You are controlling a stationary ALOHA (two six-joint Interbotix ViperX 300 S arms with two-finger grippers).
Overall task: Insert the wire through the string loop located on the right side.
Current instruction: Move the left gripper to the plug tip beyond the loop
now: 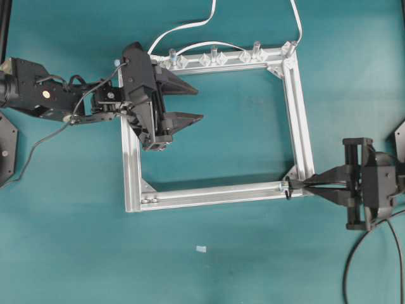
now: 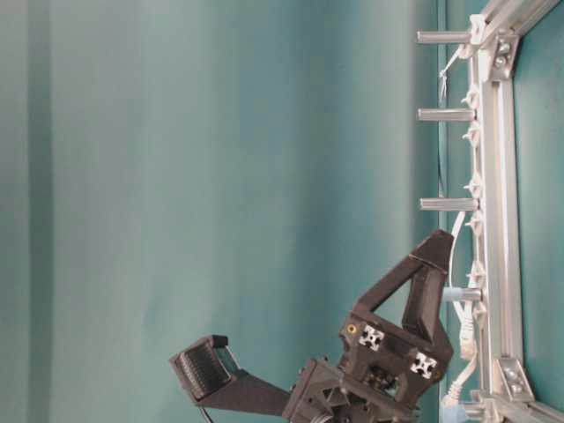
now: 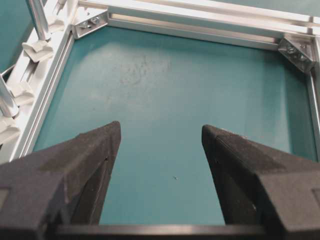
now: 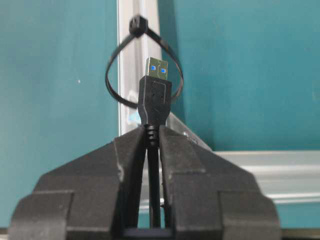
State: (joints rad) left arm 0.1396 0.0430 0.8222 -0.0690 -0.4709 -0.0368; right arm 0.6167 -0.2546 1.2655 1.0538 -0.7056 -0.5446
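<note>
The left gripper grabs the wire by its dark plug body (image 1: 295,183) next, since my right gripper stays shut on the cable just behind the plug.
In the right wrist view the wire's black plug (image 4: 155,97) sticks out of my right gripper (image 4: 152,131), which is shut on the cable just behind it. The plug's metal tip (image 4: 159,67) lies inside the outline of the zip-tie loop (image 4: 108,75), a thin black ring hanging off the silver rail. From overhead, the right gripper (image 1: 308,185) points left at the loop (image 1: 288,190) on the frame's lower right corner. My left gripper (image 1: 200,104) hovers open over the frame's upper left, with only teal mat between its fingers (image 3: 95,150).
The silver square frame (image 1: 209,192) lies on the teal mat. White clips and upright posts (image 1: 214,57) line its top rail, with flat white cables (image 1: 183,26) running off the back. A small white scrap (image 1: 201,248) lies in front of the frame.
</note>
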